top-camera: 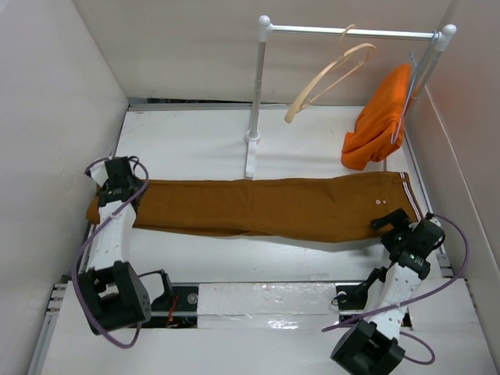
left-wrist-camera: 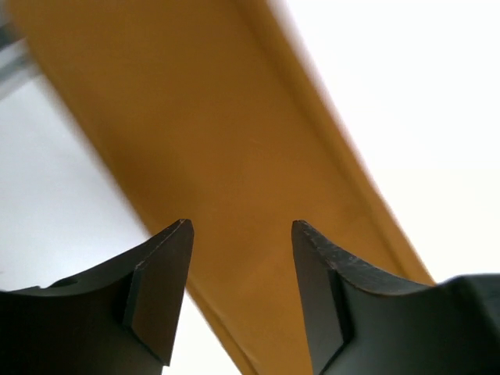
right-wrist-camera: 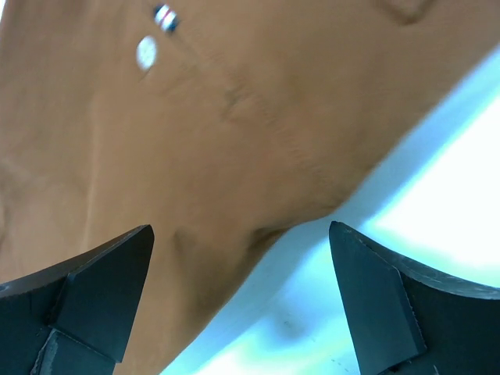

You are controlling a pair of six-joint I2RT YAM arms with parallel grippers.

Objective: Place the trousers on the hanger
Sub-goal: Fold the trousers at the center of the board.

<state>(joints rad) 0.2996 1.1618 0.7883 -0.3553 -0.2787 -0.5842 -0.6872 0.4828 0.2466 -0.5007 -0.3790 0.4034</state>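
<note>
The trousers' waist has to be folded over the legs for hanging, so my right gripper will next grab the trousers' near waist edge point(right-wrist-camera: 264, 236), beside the stripes.
The rust-brown trousers point(top-camera: 266, 207) lie flat and stretched across the white table, waistband with white-and-red stripes at the right end. My left gripper point(top-camera: 117, 186) hovers over the leg end at the left, jaws open with the brown cloth point(left-wrist-camera: 234, 156) below and between them, not pinched. My right gripper point(top-camera: 394, 226) stands open over the waist's near edge point(right-wrist-camera: 219, 156), nothing held; two small buttons point(right-wrist-camera: 146, 51) show in its view. The pale wooden hanger point(top-camera: 328, 78) hangs on the rail at the back, away from both grippers.
A white clothes rail point(top-camera: 351, 33) on a stand point(top-camera: 254, 141) rises at the back. A bright orange garment point(top-camera: 379, 121) hangs on a thin wire hanger at its right end. White walls close in on three sides; a metal strip point(top-camera: 266, 297) runs between the arm bases.
</note>
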